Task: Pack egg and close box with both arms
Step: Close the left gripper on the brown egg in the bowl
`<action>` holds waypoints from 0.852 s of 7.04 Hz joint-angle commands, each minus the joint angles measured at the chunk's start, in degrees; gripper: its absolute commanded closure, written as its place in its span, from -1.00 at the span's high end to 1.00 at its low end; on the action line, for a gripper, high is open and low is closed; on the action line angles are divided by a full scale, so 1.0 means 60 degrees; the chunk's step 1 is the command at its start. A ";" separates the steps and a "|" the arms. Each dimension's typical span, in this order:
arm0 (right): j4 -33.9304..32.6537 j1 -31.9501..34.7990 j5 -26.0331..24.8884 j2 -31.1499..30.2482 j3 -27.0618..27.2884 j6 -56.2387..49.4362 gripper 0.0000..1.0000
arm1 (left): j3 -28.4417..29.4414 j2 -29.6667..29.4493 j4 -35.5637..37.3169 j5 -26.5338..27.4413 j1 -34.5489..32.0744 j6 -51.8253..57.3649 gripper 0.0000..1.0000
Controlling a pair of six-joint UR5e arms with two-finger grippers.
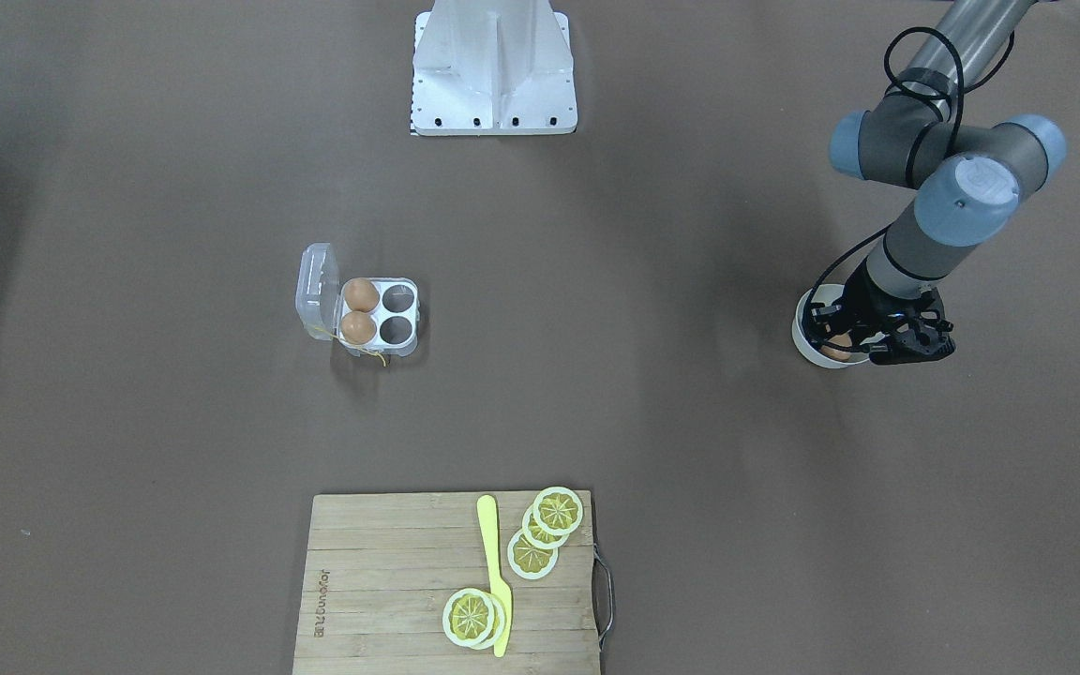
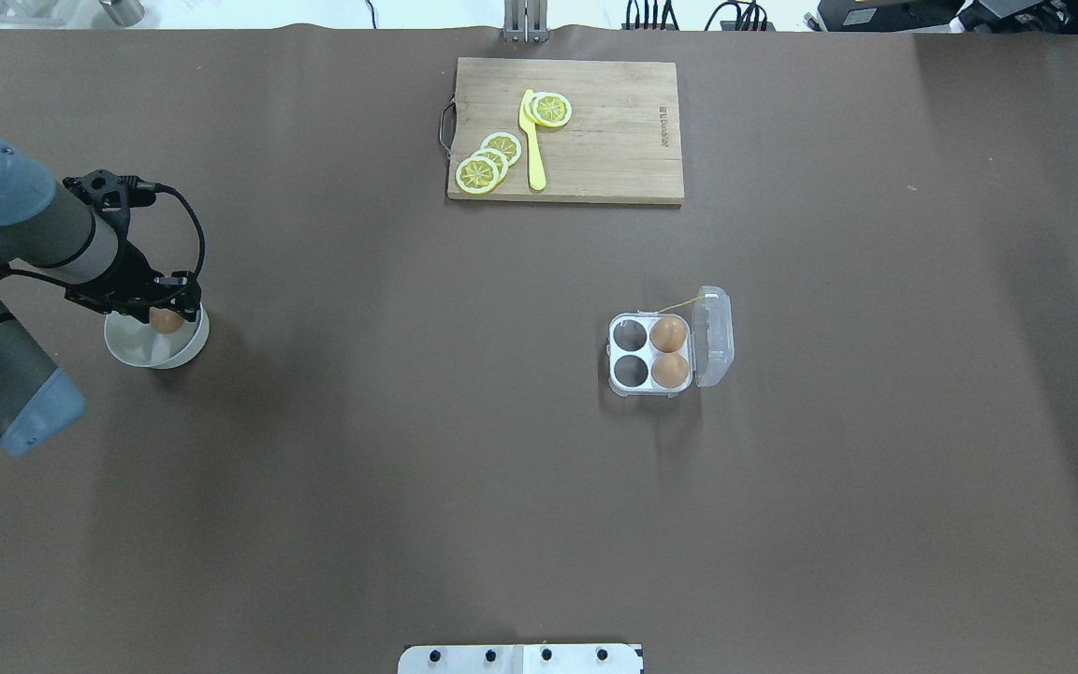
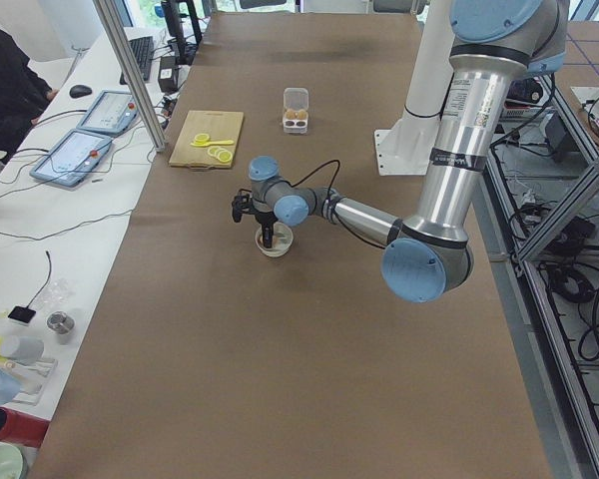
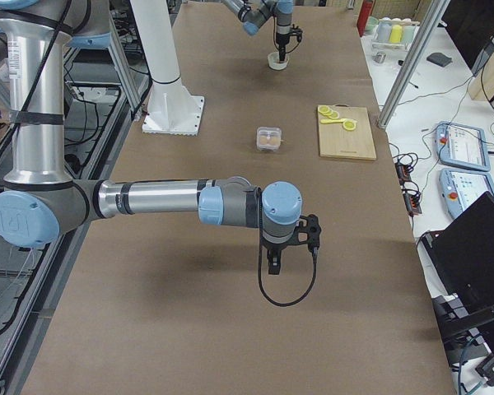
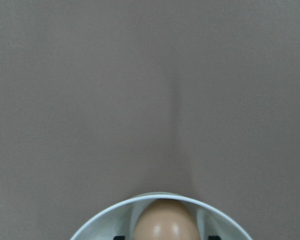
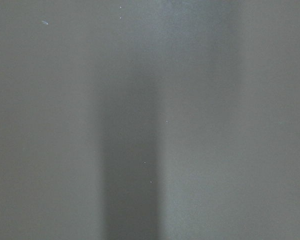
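The brown egg has to be packed into the clear box (image 1: 367,315). My left gripper should grab the egg by its rounded body (image 1: 836,347) next.
The clear box (image 2: 648,356) stands right of the table's middle with its lid (image 2: 713,335) swung open; it also shows in the front view (image 1: 381,314). Two brown eggs (image 2: 668,333) (image 2: 670,370) fill the cells by the lid, and the other two cells are empty. A third egg (image 2: 166,320) lies in a white bowl (image 2: 141,344) at the far left. My left gripper (image 2: 165,314) reaches down into the bowl. In the left wrist view its fingertips (image 5: 118,237) stand apart on either side of the egg (image 5: 166,222), open. My right gripper (image 4: 273,263) hangs over bare table; I cannot tell its state.
A wooden cutting board (image 2: 614,140) with lemon slices (image 2: 478,172) and a yellow knife (image 2: 531,140) lies at the far edge. The white base block (image 2: 520,658) sits at the near edge. Brown table covering lies between bowl and box.
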 commanded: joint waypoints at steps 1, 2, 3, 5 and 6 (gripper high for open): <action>0.0000 0.0000 0.0000 -0.0001 -0.0024 0.0000 1.00 | -0.0099 -0.0007 0.0000 0.0123 -0.0027 0.0000 -0.54; 0.0000 0.0000 0.0000 -0.0001 -0.0038 0.0000 1.00 | -0.0317 0.0109 0.0000 0.0123 -0.0057 0.0014 -0.69; 0.0000 0.0000 0.0000 -0.0001 -0.0024 0.0000 1.00 | -0.0914 0.0517 0.0029 0.0065 -0.0129 0.0015 -0.69; -0.0014 0.0000 0.0000 -0.0001 -0.0067 -0.0015 1.00 | -0.2363 0.1674 0.0073 0.0050 -0.0130 0.0000 -0.71; -0.0014 0.0000 0.0000 -0.0001 -0.0068 -0.0015 1.00 | -0.2646 0.1678 0.0015 0.0050 -0.0130 -0.0087 -0.77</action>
